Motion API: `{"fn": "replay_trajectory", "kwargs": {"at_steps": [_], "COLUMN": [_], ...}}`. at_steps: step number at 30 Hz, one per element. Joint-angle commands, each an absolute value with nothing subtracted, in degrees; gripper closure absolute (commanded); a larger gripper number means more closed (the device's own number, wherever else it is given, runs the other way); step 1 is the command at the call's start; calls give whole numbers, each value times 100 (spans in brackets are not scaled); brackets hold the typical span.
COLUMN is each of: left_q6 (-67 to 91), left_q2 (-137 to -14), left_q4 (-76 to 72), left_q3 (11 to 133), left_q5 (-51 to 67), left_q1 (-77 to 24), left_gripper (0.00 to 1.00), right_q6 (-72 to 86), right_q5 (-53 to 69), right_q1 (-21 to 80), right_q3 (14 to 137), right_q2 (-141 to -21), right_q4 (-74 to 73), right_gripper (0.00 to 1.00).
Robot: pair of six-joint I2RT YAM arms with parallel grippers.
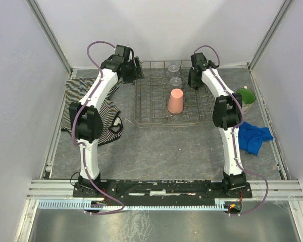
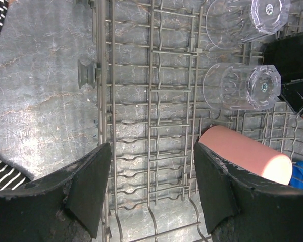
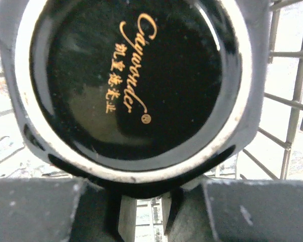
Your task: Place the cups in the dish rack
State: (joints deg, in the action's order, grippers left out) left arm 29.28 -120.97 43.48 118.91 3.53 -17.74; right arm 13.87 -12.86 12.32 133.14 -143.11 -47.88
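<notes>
My right gripper needs to open now: the upturned black mug is over wires beside the glasses and would end in the rack (image 1: 151, 108).
The grey wire dish rack (image 1: 151, 108) stands at the back middle of the table. A salmon-pink tumbler (image 1: 175, 101) stands upside down in it, with two clear glasses (image 1: 175, 81) behind it. Seen from the left wrist, the glasses (image 2: 242, 85) and the tumbler (image 2: 247, 154) lie to the right. My left gripper (image 2: 152, 148) hangs open and empty over the rack's left side (image 2: 103, 101). My right gripper (image 3: 151, 206) is shut at the handle side of the upturned black mug (image 3: 126, 85), over the rack's back right (image 1: 196, 78). The mug with the green interior (image 1: 245, 97) stands on the table right of the rack.
A striped cloth (image 1: 78, 103) lies left of the rack under the left arm. A blue cloth (image 1: 255, 137) lies at the right, near the green-lined mug. Pale walls and metal rails close in the table on three sides.
</notes>
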Motion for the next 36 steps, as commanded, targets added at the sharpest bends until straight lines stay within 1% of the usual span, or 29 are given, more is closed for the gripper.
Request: {"fn": "replay_trajectory", "kwargs": {"at_steps": [1,8,9,11,12,13,15,17,18,19,20,22,25,26,27,29,32,36], "left_q6": [3081,3059,3059,3059,3059,3059,3059,3059,3059,3059,3051,3049,3041,3041,3041,3034,3032,3028], "left_q2": [-11707,-11666,-11671,-11663,-11656,-11657,-11655,-11654,-11651,-11647,-11646,-11626,-11582,-11573,-11563,-11551,-11537,-11500], "left_q4": [4096,4078,4078,4074,4070,4069,4049,4027,4026,4025,4028,4019,4002,3992,3985,3981,3981,3973], "left_q3": [11785,11731,11730,11723,11711,11710,11684,11648,11640,11643,11641,11629,11568,11545,11541,11535,11535,11514], "left_q5": [471,473,479,481,483,478,478,483,488,492,492,497,489,492,488,488,492,459], "left_q1": [-1758,-1762,-1758,-1762,-1766,-1768,-1775,-1792,-1791,-1799,-1799,-1810,-1819,-1824,-1820,-1825,-1824,-1834], "left_gripper": [27,28,27,28,27,28,28,28,28,28,28,28,28,28,28,28,28,27], "right_q6": [1306,1441,1452,1474,1484,1485,1489,1519,1526,1528,1525,1498,1498,1501,1517,1568,1619,1697], "right_q5": [-1430,-1325,-1301,-1279,-1264,-1240,-1189,-1148,-1114,-1108,-1112,-1153,-1228,-1259,-1271,-1263,-1232,-1143], "right_q1": [1240,1239,1237,1231,1233,1231,1239,1237,1247,1248,1255,1265,1260,1263,1258,1244,1239,1239], "right_q3": [13047,12694,12646,12559,12513,12465,12377,12317,12312,12301,12284,12275,12159,12059,11970,11806,11585,11238], "right_q2": [-13847,-13796,-13793,-13777,-13753,-13728,-13680,-13645,-13642,-13641,-13642,-13641,-13586,-13537,-13452,-13358,-13214,-12919], "right_q4": [-4396,-4258,-4246,-4238,-4222,-4203,-4142,-4100,-4105,-4111,-4120,-4170,-4179,-4136,-4073,-4014,-3934,-3748], "right_gripper": [99,99,98,85,74,73,75,85,87,87,82,68,52,49,48,40,35,32]}}
